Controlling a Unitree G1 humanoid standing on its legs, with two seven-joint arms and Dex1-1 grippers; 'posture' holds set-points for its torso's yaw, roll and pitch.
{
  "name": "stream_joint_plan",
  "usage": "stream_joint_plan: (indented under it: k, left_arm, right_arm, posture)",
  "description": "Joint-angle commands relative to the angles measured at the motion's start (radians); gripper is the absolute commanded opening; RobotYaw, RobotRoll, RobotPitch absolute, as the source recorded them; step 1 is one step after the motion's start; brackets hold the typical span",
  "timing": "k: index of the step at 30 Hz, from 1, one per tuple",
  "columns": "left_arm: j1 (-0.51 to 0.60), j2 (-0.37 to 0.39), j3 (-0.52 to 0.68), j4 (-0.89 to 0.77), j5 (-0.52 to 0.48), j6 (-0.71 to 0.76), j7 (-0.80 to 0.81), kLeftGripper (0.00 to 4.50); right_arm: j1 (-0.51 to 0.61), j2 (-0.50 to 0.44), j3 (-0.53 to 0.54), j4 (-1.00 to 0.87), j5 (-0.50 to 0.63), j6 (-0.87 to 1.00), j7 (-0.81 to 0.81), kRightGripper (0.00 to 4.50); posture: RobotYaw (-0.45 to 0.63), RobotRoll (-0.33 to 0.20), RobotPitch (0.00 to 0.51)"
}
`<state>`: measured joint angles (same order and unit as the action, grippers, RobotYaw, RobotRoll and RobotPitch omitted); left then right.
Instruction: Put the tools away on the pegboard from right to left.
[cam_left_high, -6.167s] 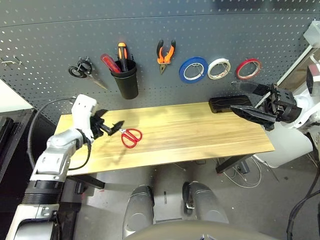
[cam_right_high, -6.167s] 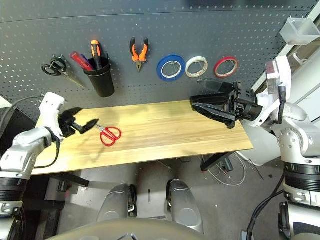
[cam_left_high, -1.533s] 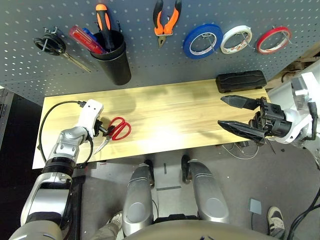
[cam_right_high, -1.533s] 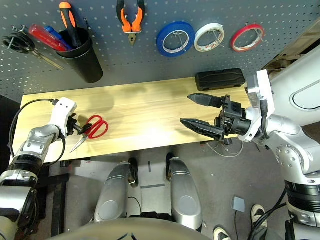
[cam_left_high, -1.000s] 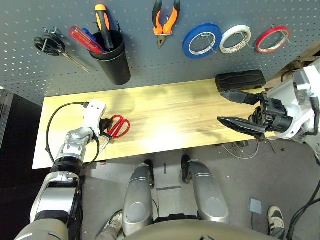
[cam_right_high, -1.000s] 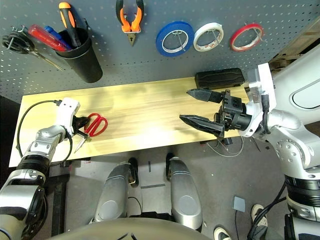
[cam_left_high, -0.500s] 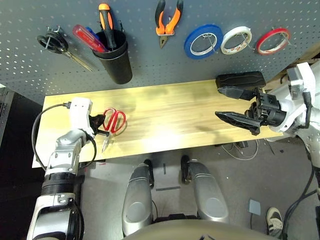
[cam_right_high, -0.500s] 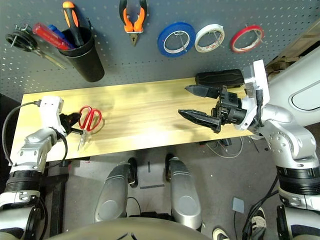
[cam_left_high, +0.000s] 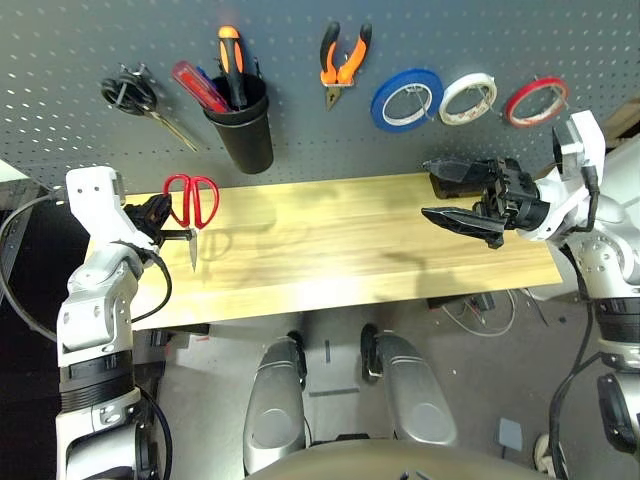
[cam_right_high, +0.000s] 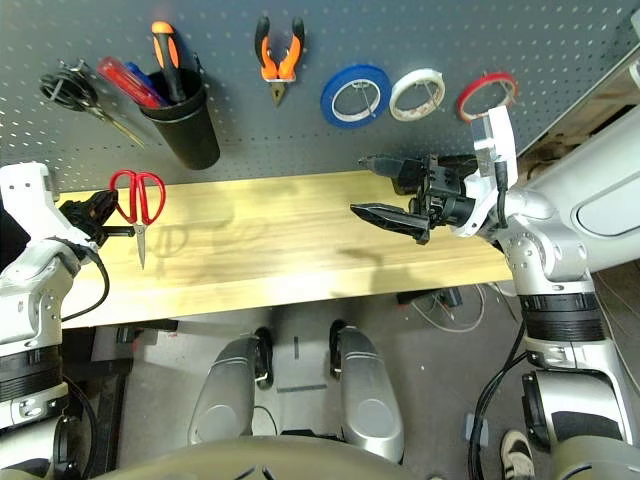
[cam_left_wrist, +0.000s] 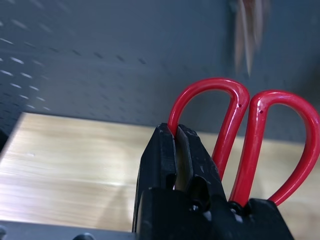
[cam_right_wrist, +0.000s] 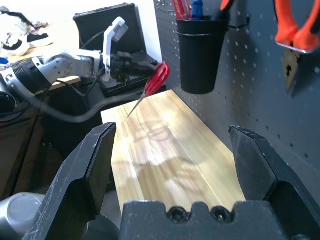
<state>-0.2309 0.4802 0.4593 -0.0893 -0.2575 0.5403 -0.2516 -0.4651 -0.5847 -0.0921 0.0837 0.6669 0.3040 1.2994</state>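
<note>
I need to lift the red-handled scissors higher with my left gripper before I open it. The red loops are below the hook that has the black-handled scissors.
My left gripper (cam_left_high: 162, 214) is shut on the red-handled scissors (cam_left_high: 192, 199). It holds them by the handle above the table's left end, blades hanging down. In the left wrist view the black fingers (cam_left_wrist: 172, 155) pinch one red loop of the scissors (cam_left_wrist: 260, 145). Just behind them is the dark grey pegboard (cam_left_high: 300, 140). On it hang the red tape ring (cam_left_high: 527, 101), the orange-handled pliers (cam_left_high: 343, 62) and a black cup (cam_left_high: 246, 128) holding the red-handled screwdriver (cam_left_high: 195, 86). My right gripper (cam_left_high: 432, 190) stands open and empty over the table's right end.
Black-handled scissors (cam_left_high: 135, 95) hang at the pegboard's left, above my left gripper. Blue (cam_left_high: 406, 100) and white (cam_left_high: 467, 97) tape rolls hang beside the red ring. An orange-handled screwdriver (cam_left_high: 230, 60) also stands in the cup. The wooden table (cam_left_high: 330, 250) lies below.
My left gripper has lifted the red-handled scissors off the table, and they now hang blades down near the pegboard. The right gripper has drawn back toward the pegboard. The camera view has shifted.
</note>
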Motion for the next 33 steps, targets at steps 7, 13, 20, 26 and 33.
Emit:
stream_joint_plan:
  k: [7, 13, 20, 26, 33]
  left_arm:
    - [-0.013, -0.003, 0.092, -0.015, -0.063, -0.082, 0.042, 0.03]
    - [-0.069, 0.008, 0.144, 0.013, -0.105, -0.115, 0.055, 0.03]
    - [-0.154, -0.026, 0.141, 0.052, -0.137, -0.190, 0.083, 0.03]
    - [-0.194, -0.033, 0.102, 0.099, -0.133, -0.214, 0.088, 0.03]
    - [-0.243, -0.025, 0.064, 0.192, -0.116, -0.249, 0.090, 0.03]
  right_arm:
    - [-0.011, 0.002, -0.095, -0.061, 0.098, 0.044, -0.026, 4.50]
    - [-0.048, -0.039, -0.122, -0.073, 0.129, 0.086, -0.021, 4.50]
    - [-0.046, -0.032, -0.118, -0.098, 0.139, 0.111, -0.032, 4.50]
    - [-0.039, -0.024, -0.118, -0.118, 0.142, 0.122, -0.045, 4.50]
    - [-0.028, -0.023, -0.123, -0.142, 0.148, 0.132, -0.061, 4.50]
  posture:
    - [0.04, 0.000, 0.108]
    - [0.03, 0.000, 0.106]
    - [0.02, 0.000, 0.109]
    - [0.01, 0.000, 0.108]
    - [0.00, 0.000, 0.111]
